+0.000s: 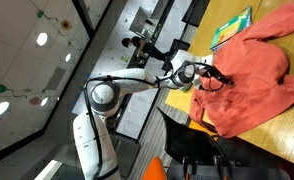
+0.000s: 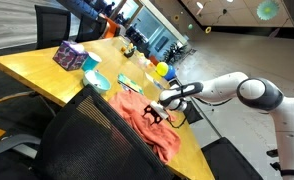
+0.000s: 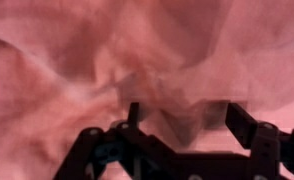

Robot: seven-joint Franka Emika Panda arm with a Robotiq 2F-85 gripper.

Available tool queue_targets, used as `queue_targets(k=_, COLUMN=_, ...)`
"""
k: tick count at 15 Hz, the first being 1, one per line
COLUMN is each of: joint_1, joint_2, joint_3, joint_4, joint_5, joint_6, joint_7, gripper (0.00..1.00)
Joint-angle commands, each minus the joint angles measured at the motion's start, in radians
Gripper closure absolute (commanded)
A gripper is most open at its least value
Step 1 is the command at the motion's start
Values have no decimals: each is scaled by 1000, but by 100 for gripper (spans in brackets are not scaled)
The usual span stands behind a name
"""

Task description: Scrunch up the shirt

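I would leave the coral shirt point(image 1: 255, 72) on the tabletop if I lifted my gripper now. My fingers are wide apart around a fold of the shirt that isn't pinched.
The coral shirt point(image 1: 255, 72) lies rumpled on the wooden table point(image 1: 287, 140), and shows in both exterior views point(image 2: 137, 112). My gripper point(image 1: 215, 78) is down at the shirt's edge nearest the arm, also seen in an exterior view point(image 2: 157, 112). In the wrist view the shirt point(image 3: 77, 60) fills the picture. The gripper point(image 3: 185, 112) has its two black fingers wide apart, pressed into the cloth with a raised fold between them. The jaws are open.
A green-yellow book point(image 1: 230, 28) lies beside the shirt. A purple box point(image 2: 69, 54), a teal item point(image 2: 95, 80) and a yellow object point(image 2: 162, 70) stand further along the table point(image 2: 47, 75). Black chairs point(image 2: 77, 145) stand at the table's edge.
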State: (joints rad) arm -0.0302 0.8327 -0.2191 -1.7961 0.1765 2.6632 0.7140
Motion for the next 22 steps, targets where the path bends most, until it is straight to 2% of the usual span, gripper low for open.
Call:
queue_targets(k=1, joint_1=4, joint_2=5, joint_3=-7, joint_4=28, joint_5=20, joint_6=-39, joint_7=20, gripper=41)
queue_targets(k=8, joint_1=1, joint_2=-2, joint_3=-5, joint_4=27, joint_5=23, joint_6=-37, joint_7=16, gripper=96)
queue_targets(k=9, joint_1=2, joint_2=-1, joint_3=-6, joint_4=27, joint_5=23, joint_6=-37, joint_7=16, gripper=100)
queue_targets(k=13, joint_1=-1, joint_2=-20, joint_3=4, joint_4=11, joint_5=24, joint_6=-39, joint_7=1, gripper=99)
queue_targets(k=15, joint_1=25, joint_2=-102, joint_3=-10, joint_4=-71, joint_5=15, joint_6=2, joint_7=5, gripper=99)
queue_targets(k=16, joint_1=52, joint_2=-175, joint_3=-32, joint_4=-140, joint_5=2, joint_6=49, joint_7=12, gripper=99)
queue_targets(k=20, joint_1=132, joint_2=-319, joint_3=-122, joint_4=-243, joint_5=-38, joint_6=200, joint_7=38, gripper=99)
queue_targets(k=22, joint_1=183, joint_2=-403, joint_3=-184, joint_4=-290, joint_5=-67, joint_6=239, joint_7=54, gripper=99)
